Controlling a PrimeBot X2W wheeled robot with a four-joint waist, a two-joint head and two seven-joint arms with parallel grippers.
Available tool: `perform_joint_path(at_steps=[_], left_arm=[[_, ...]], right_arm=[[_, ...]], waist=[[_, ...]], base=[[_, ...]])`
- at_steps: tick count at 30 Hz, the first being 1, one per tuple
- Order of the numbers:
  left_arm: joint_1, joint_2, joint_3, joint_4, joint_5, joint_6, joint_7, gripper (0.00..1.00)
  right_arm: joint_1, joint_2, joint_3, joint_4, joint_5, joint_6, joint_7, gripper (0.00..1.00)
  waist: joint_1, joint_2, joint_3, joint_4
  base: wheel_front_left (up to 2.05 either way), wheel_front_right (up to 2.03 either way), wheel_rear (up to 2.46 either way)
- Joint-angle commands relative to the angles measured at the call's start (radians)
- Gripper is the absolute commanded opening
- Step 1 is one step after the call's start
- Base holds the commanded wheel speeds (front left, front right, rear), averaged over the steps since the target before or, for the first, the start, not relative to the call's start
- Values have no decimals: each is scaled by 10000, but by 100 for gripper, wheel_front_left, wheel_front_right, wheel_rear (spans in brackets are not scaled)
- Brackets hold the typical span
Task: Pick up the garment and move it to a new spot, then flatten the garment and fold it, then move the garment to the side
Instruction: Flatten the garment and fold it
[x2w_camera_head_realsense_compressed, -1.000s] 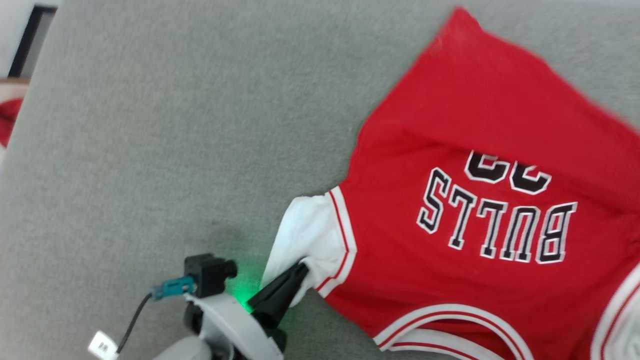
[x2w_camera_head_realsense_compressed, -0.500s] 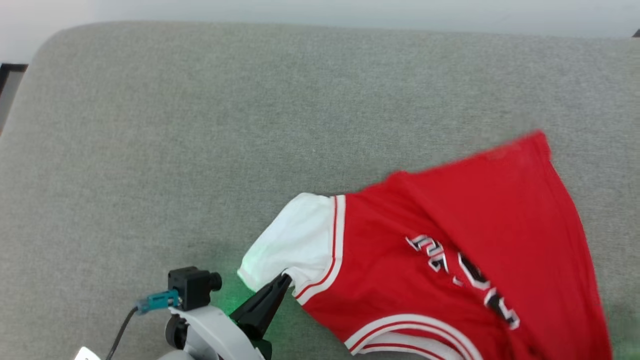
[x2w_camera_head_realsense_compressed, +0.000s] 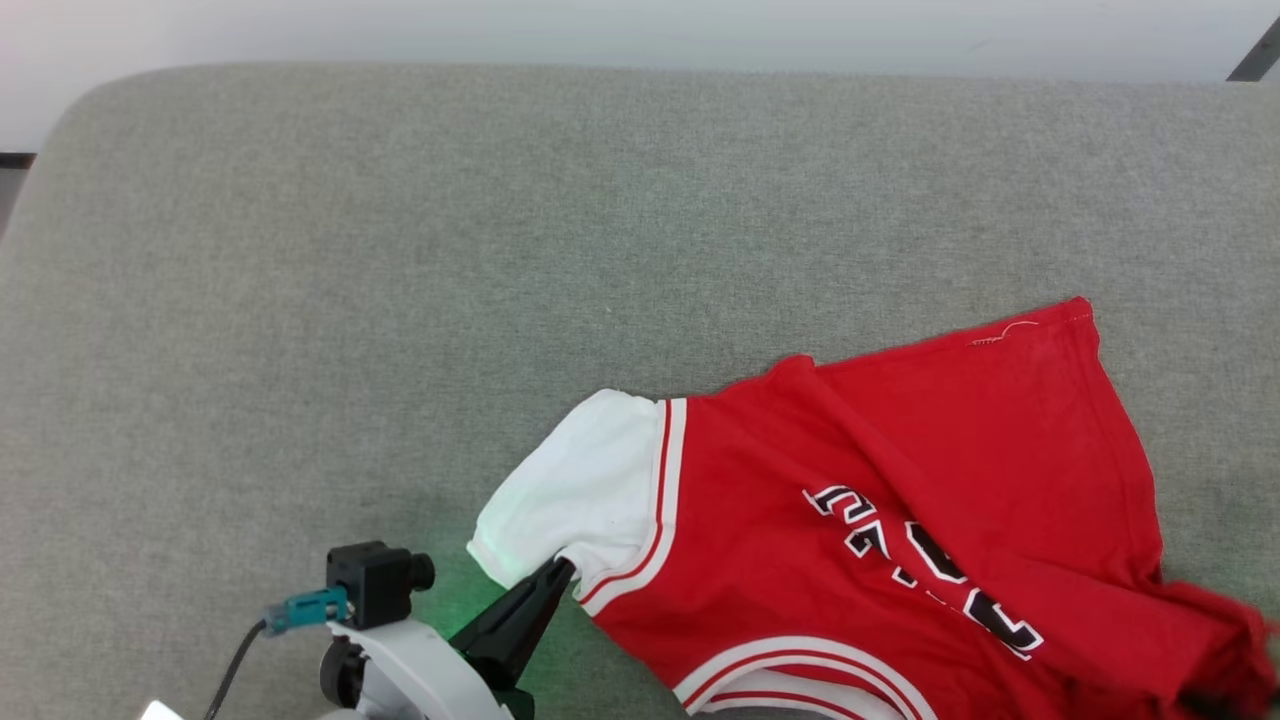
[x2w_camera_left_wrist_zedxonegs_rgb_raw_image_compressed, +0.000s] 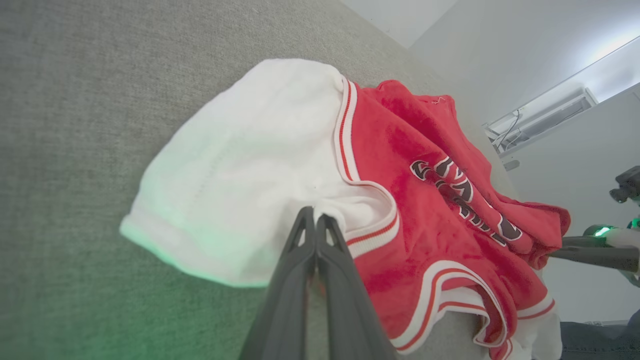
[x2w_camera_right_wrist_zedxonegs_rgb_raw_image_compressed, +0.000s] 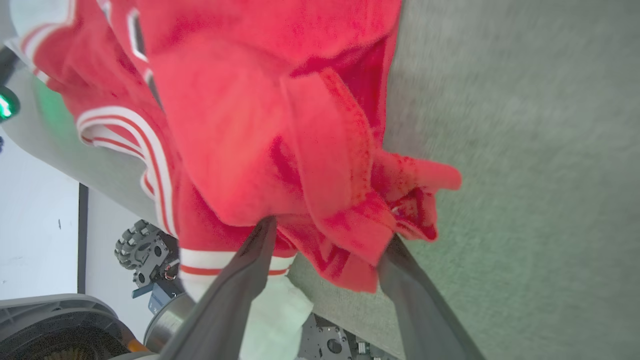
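The garment's stitched red hem (x2w_camera_head_realsense_compressed: 1218, 648) stands up in a bunched fold, while the red panel (x2w_camera_head_realsense_compressed: 1032, 426) beside it lies flat. My right gripper should leave the fold and grab the flat panel's far corner next.
The garment (x2w_camera_head_realsense_compressed: 900, 470), red with white sleeves and black lettering, lies crumpled on the grey table (x2w_camera_head_realsense_compressed: 400, 300) at the lower right. My left gripper (x2w_camera_head_realsense_compressed: 558, 572) is shut on the near edge of its white sleeve (x2w_camera_left_wrist_zedxonegs_rgb_raw_image_compressed: 240, 165), with the fingertips (x2w_camera_left_wrist_zedxonegs_rgb_raw_image_compressed: 306, 225) pressed together on the cloth. My right gripper (x2w_camera_right_wrist_zedxonegs_rgb_raw_image_compressed: 330, 232) stands open, its two dark fingers spread wide. A bunched red corner of the garment (x2w_camera_right_wrist_zedxonegs_rgb_raw_image_compressed: 320, 150) sits loosely between them. In the left wrist view, the right gripper (x2w_camera_left_wrist_zedxonegs_rgb_raw_image_compressed: 585, 250) shows at the garment's far end.
The grey fabric surface stretches wide to the left and the far side of the garment. Its rounded far edge (x2w_camera_head_realsense_compressed: 600, 68) meets a white wall. Past the near edge, the robot's wheeled base (x2w_camera_right_wrist_zedxonegs_rgb_raw_image_compressed: 145, 250) is visible below.
The head camera has shifted. The right gripper's fingers have spread apart, and the garment's right end has sagged into a crumpled heap. The left gripper keeps its hold on the sleeve.
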Motion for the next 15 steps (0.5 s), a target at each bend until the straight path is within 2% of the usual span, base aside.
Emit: perform_joint_path(at_steps=[1,5,8,11,15], left_arm=[[102,22,11,-42,-31,49,-39,0],[-64,-119,-52,-89,49,-2,-12,0],[-242,-228,-84,-49,138,-49,39,0],[-426,-322,-106,14,172,-106,58,0],[-695,-442,-119,138,251,-185,106,0]], right_arm=[[130,-111,-472,-321,209,-7,88,100],[-174,-413,-1971,-1006,332,-7,266,100],[-1006,-405,-2449,-1171,-147,-6,254,100],[-2389,-185,-2079,-1042,-1059,-6,122,100],[-4468,277,-600,-346,-2220,-6,213,100]], waist=[[0,0,12,-24],[0,0,119,32],[0,0,286,134],[0,0,483,257],[0,0,739,409]], base=[[0,0,0],[0,0,0],[0,0,0],[0,0,0],[0,0,0]])
